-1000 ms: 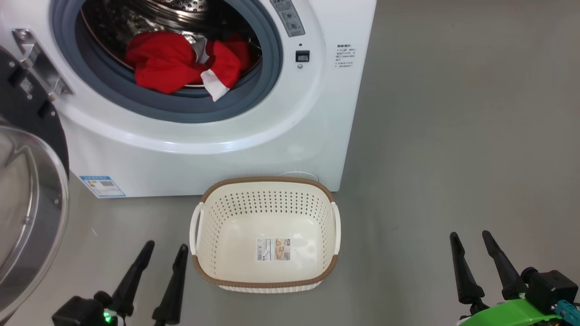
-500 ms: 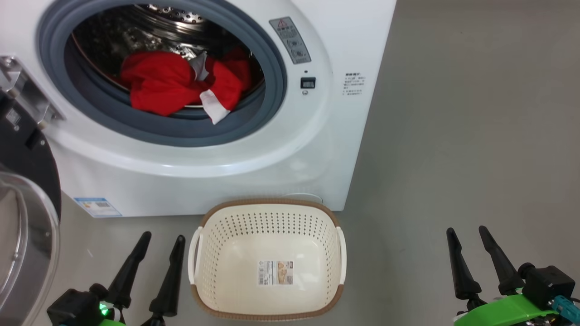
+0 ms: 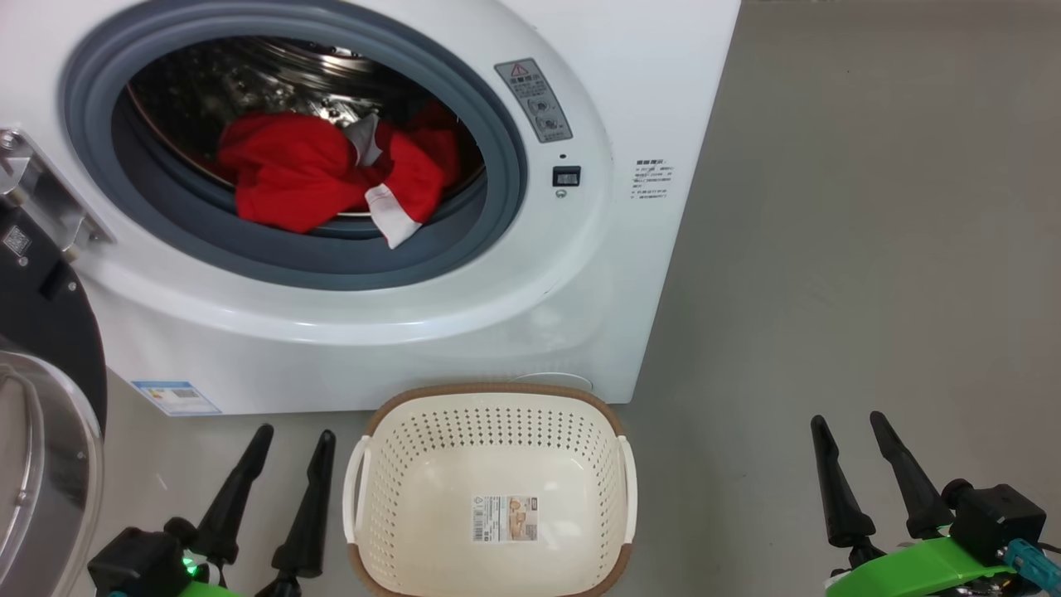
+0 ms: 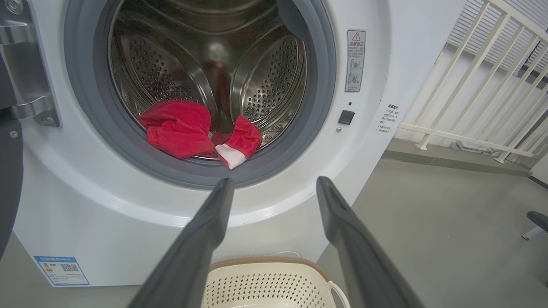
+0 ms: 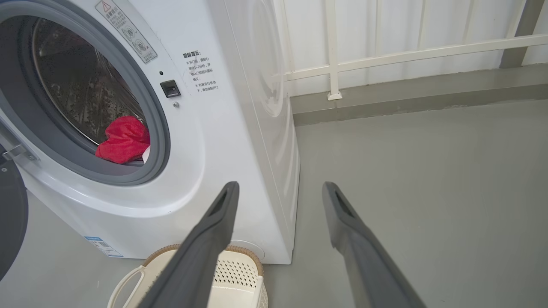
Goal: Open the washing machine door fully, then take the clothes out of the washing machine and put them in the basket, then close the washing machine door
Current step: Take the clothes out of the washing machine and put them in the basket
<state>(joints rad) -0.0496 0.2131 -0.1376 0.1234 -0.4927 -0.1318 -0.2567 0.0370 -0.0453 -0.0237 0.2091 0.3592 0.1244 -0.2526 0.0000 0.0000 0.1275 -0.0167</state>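
I need to grab the red garment by its white-cuffed end (image 3: 398,211) with my left gripper next. Then my left gripper should move the clothes (image 3: 315,178) from the drum into the basket.
The white washing machine (image 3: 464,332) stands with its door (image 3: 41,464) swung wide open at the far left. Red clothes (image 3: 315,178) with a white cuff lie at the front of the steel drum, partly over the grey gasket; they show again as clothes (image 4: 188,132) and clothes (image 5: 124,140). The cream basket (image 3: 493,414) sits empty on the floor in front of the machine. My left gripper (image 3: 290,435) is open just left of the basket. My right gripper (image 3: 845,421) is open, well to the basket's right. Nothing is held.
Grey floor (image 3: 870,249) stretches to the right of the machine. A white railing (image 5: 385,53) runs along the wall behind it. The open door's glass bowl (image 3: 25,497) bulges close to my left arm.
The whole head view has shifted, so the machine and basket sit lower in the picture. Both grippers keep their places and stay open.
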